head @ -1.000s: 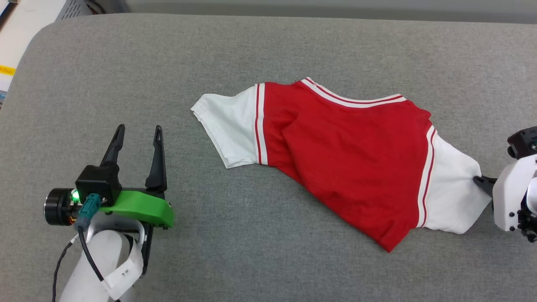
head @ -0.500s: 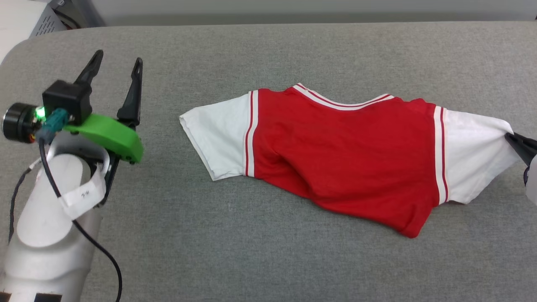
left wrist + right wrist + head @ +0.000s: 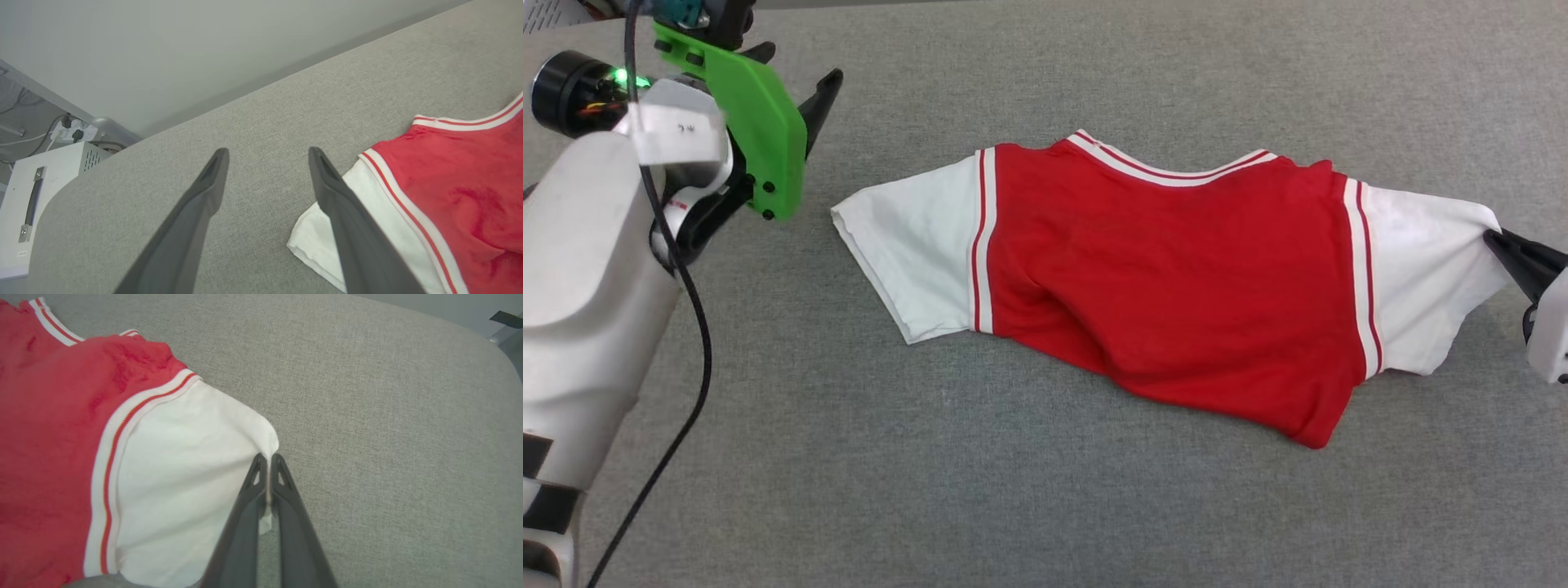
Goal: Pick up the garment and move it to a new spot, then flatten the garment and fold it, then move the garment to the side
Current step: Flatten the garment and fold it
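My left gripper should next pick up the garment by its shoulder-side hem corner (image 3: 839, 207), because the garment's white sleeve (image 3: 925, 245) lies flat and ends in a loose hem.
The garment (image 3: 1168, 269), a red shirt with white sleeves and striped trim, lies spread sideways on the grey padded table (image 3: 1045, 490). My right gripper (image 3: 1496, 239) is shut on the outer edge of the garment's right sleeve (image 3: 184, 457), and the wrist view shows its fingertips (image 3: 268, 458) pinching the white cloth. My left gripper (image 3: 267, 153) hangs open and holds nothing, above the table and just left of the other white sleeve (image 3: 322, 241). In the head view the left gripper (image 3: 799, 65) is at the top left, partly behind its green plate.
A white cabinet with a handle (image 3: 28, 204) and a power strip (image 3: 73, 130) stand beyond the table's rounded left corner. The table's far right corner (image 3: 490, 347) curves away near the right gripper. Bare grey surface lies in front of the garment.
The head camera has shifted. My left arm has lifted and swung forward to the far left. The right sleeve is drawn outward, so the garment lies stretched wider than before.
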